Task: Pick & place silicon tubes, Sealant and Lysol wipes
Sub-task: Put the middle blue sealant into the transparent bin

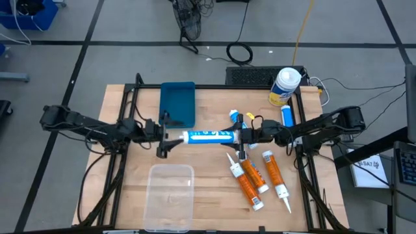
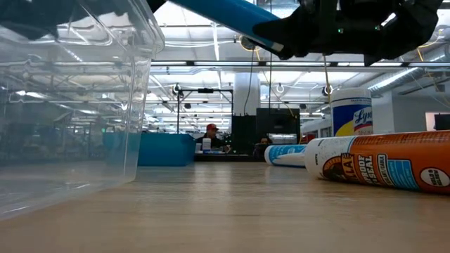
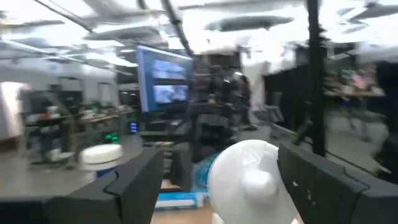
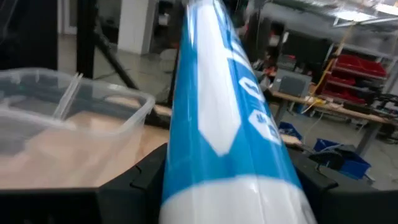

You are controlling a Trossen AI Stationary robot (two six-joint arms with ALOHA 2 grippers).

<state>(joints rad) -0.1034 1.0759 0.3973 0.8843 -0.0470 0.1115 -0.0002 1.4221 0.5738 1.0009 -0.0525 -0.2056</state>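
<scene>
Next, my left gripper grabs the blue tube by its white cap end (image 1: 186,137), to move the tube into the clear container (image 1: 169,197).
A blue-and-white tube (image 1: 208,136) hangs tilted, its left end higher, above the middle of the table between my two grippers. My right gripper (image 1: 236,136) is shut on its right end. My left gripper (image 1: 175,137) is open at its left end. In the left wrist view the tube's white round end (image 3: 249,177) stands between the two spread fingers. The Lysol wipes canister (image 1: 285,86) stands upright on its base at the far right corner and also shows in the low view (image 2: 351,112). Three orange tubes (image 1: 252,179) lie on their sides near the right front. My right gripper pinches the tube's right end (image 4: 227,174) between its two fingers. The fingers come level from the table's right and lie at a slant to the tube. The tube (image 2: 232,14) juts out toward the left arm, lifted clear of the table.
A blue bin (image 1: 177,104) stands at the back middle. A clear plastic container (image 1: 170,195) stands at the front, left of centre. Another blue tube (image 1: 286,117) lies near the canister. Dark frame rails (image 1: 123,162) run along the table's sides.
</scene>
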